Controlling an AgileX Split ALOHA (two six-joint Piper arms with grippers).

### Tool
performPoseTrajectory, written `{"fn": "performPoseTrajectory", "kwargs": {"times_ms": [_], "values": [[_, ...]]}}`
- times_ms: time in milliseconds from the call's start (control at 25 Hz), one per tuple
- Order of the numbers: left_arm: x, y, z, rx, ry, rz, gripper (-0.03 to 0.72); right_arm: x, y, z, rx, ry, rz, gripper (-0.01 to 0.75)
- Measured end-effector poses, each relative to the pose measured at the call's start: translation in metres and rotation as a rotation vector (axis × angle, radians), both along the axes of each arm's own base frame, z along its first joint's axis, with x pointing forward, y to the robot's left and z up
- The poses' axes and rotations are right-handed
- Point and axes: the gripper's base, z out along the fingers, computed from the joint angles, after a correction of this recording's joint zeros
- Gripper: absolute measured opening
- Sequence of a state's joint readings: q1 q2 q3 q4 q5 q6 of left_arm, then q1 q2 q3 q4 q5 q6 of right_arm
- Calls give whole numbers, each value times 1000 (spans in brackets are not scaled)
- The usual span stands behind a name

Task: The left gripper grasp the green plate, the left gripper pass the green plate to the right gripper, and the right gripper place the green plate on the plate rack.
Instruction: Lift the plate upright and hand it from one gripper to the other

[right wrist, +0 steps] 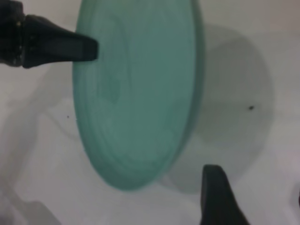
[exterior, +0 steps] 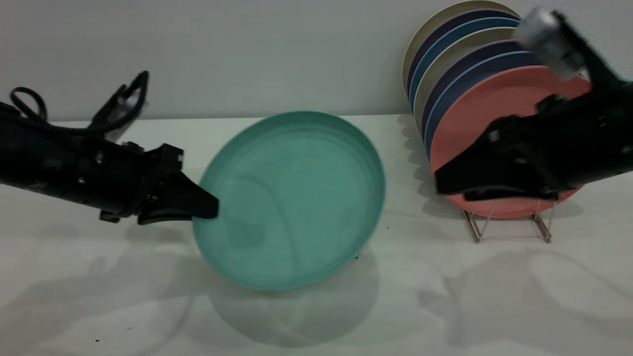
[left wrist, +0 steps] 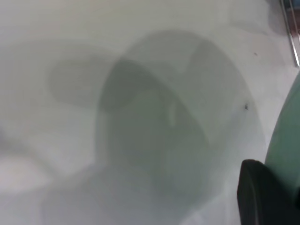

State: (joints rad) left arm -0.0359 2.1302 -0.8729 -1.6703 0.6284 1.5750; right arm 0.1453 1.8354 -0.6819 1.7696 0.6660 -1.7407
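My right gripper grabs the green plate (exterior: 292, 198) next by its rim opposite my left gripper's hold, to set it on the plate rack (exterior: 509, 225).
The green plate (exterior: 292, 198) hangs tilted above the white table, its face toward the camera, with its shadow below. My left gripper (exterior: 207, 207) is shut on the plate's left rim and carries it. In the left wrist view one black finger (left wrist: 260, 192) lies against the plate's edge (left wrist: 287, 140). My right gripper (exterior: 445, 185) is open and empty, to the right of the plate and apart from it, in front of the plate rack (exterior: 509, 225). The right wrist view shows the plate (right wrist: 136, 93), the left gripper (right wrist: 89, 47) on its rim and one right finger (right wrist: 215, 197).
The rack holds several upright plates: a salmon-pink plate (exterior: 494, 99) at the front, blue and cream ones (exterior: 445, 44) behind. A grey wall runs behind the table. A bit of rack wire (left wrist: 293, 33) shows in the left wrist view.
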Motion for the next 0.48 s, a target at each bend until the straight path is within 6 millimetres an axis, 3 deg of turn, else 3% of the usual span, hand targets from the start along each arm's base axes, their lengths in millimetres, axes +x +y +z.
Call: {"fn": "performPoseTrajectory", "kwargs": {"times_ms": [480], "values": [[-10, -44, 4, -70, 16, -72, 16, 7, 4, -4, 23, 9, 9, 429]]}}
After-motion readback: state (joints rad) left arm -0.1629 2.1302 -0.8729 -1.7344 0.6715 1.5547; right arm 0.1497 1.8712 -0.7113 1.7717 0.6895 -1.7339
